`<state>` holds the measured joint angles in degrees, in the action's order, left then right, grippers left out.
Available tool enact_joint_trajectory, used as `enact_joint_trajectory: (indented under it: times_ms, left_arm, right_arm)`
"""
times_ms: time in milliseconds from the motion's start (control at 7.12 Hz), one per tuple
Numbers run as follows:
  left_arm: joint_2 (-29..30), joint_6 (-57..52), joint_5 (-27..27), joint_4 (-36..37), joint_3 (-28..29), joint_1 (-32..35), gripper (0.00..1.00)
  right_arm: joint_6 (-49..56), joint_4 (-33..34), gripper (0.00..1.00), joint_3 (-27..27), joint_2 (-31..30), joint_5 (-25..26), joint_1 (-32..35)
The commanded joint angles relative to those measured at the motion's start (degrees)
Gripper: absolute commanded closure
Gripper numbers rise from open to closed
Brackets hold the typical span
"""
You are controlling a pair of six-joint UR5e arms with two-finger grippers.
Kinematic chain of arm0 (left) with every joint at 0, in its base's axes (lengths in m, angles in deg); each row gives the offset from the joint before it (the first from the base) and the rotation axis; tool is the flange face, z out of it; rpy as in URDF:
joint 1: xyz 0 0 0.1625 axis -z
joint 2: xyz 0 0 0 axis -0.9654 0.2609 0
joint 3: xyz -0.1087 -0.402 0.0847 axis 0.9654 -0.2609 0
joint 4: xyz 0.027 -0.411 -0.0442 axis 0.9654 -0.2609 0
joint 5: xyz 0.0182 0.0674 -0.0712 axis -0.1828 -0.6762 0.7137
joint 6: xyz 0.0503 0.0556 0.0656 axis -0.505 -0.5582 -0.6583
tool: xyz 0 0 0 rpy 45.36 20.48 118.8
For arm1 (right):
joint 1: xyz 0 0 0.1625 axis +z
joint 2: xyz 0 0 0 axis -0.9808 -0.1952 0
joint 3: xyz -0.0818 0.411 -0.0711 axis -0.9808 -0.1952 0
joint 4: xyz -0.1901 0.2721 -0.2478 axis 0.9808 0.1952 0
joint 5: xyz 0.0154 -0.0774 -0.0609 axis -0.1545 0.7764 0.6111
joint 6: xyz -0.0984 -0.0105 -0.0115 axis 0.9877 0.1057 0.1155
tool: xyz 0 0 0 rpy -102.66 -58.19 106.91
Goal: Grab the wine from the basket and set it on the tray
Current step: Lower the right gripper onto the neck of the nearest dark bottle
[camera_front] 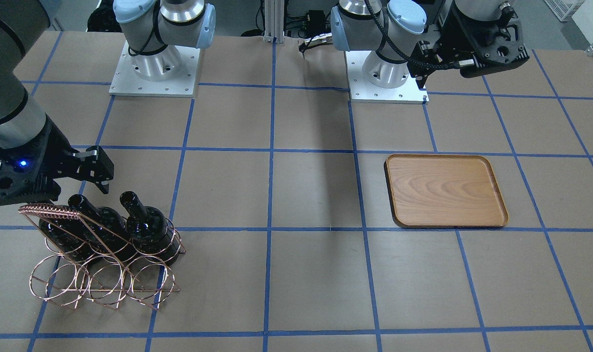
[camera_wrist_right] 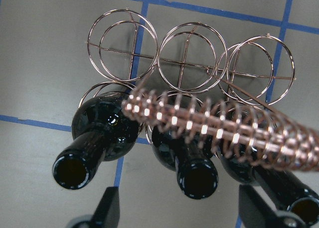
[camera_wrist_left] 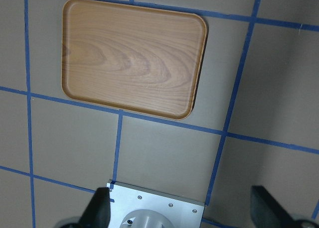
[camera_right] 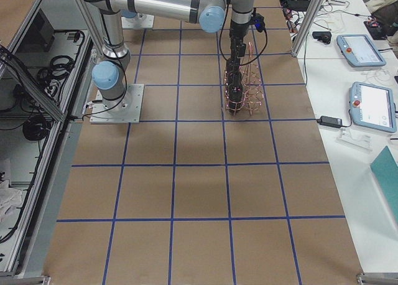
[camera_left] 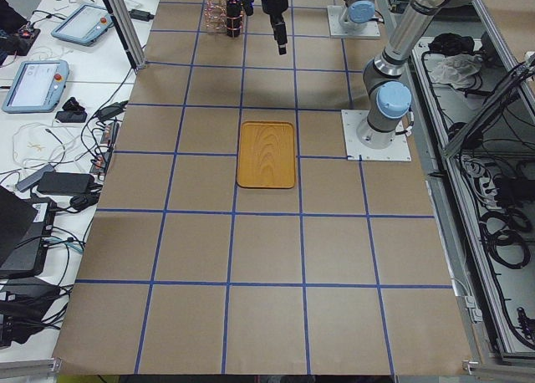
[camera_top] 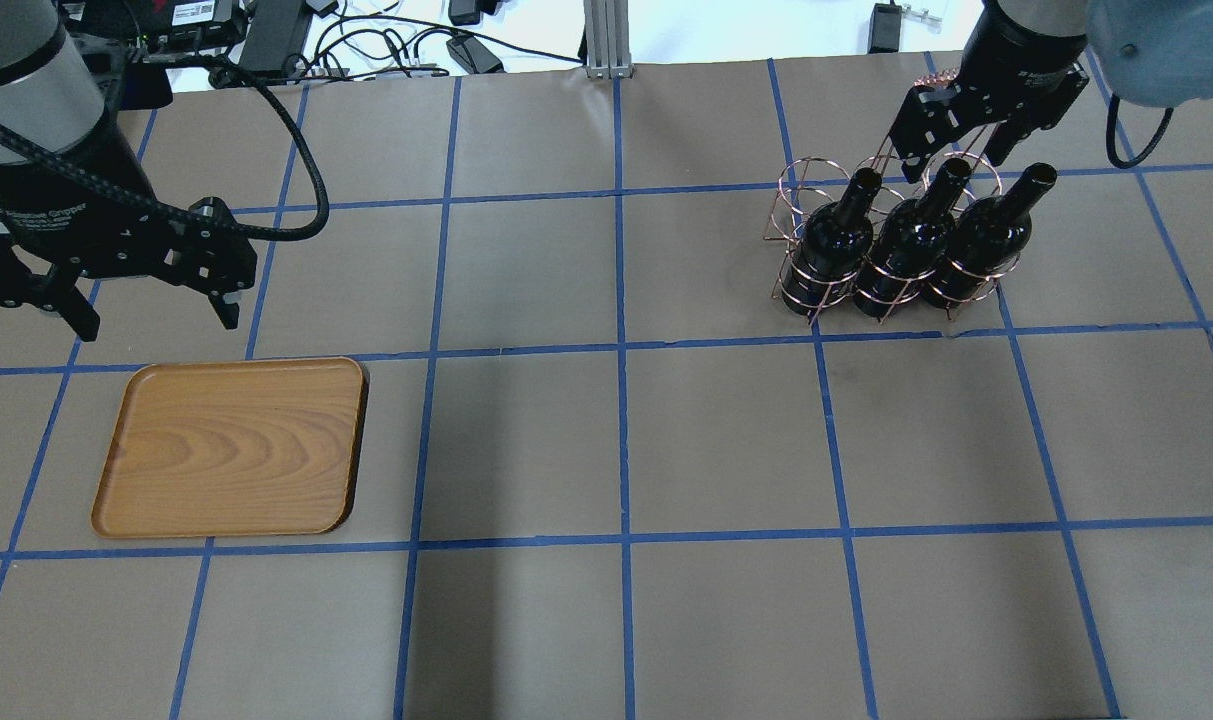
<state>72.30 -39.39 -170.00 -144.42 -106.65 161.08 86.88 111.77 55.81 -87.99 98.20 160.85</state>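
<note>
Next, my right gripper grabs the middle bottle by its neck (camera_front: pixel 83 204) to take it from the basket, since wire rings and neighbouring bottles crowd its body.
Three dark glossy wine bottles stand tilted in the copper wire basket (camera_top: pixel 796 215): a left one (camera_top: pixel 834 240), a middle one (camera_top: pixel 906 240) and a right one (camera_top: pixel 978 240). My right gripper (camera_top: pixel 950 152) is open just above the middle bottle's neck. In the right wrist view its fingers (camera_wrist_right: pixel 107 210) flank the middle bottle's mouth (camera_wrist_right: pixel 197 178), below the coil-wrapped handle (camera_wrist_right: pixel 224 128). The wooden tray (camera_top: pixel 231 445) lies bare at the left. My left gripper (camera_top: pixel 154 315) is open and empty, hovering high above the tray's near side. The tray also shows in the left wrist view (camera_wrist_left: pixel 132 63).
The table is brown paper with a blue tape grid. The basket's front row of rings (camera_front: pixel 100 283) holds no bottles. The arm base plates (camera_front: pixel 154 73) stand at the robot's side. Cables and tablets (camera_left: pixel 33 82) lie beyond the table's edge.
</note>
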Motion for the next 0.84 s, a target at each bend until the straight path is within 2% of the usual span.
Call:
enact_joint_trajectory:
  times_ms: [0, 421, 562, 702]
  left_arm:
    - [-0.1, 0.0, -0.2, 0.0, 0.0, 0.0, 0.0]
    - [-0.1, 0.0, -0.2, 0.0, 0.0, 0.0, 0.0]
    - [0.0, 0.0, -0.1, 0.3, 0.0, 0.0, 0.0]
    - [0.1, -0.1, 0.0, 0.3, 0.0, -0.1, 0.0]
  right_arm:
    - [-0.7, 0.3, 0.13, 0.1, 1.7, -0.2, -0.9]
    - [-3.0, 2.8, 0.14, 0.7, 3.3, -0.4, -0.9]
    - [-3.1, 2.7, 0.22, 1.1, 3.4, -0.1, -0.8]
    - [-2.9, 2.8, 0.38, 1.2, 3.4, -0.1, -0.8]
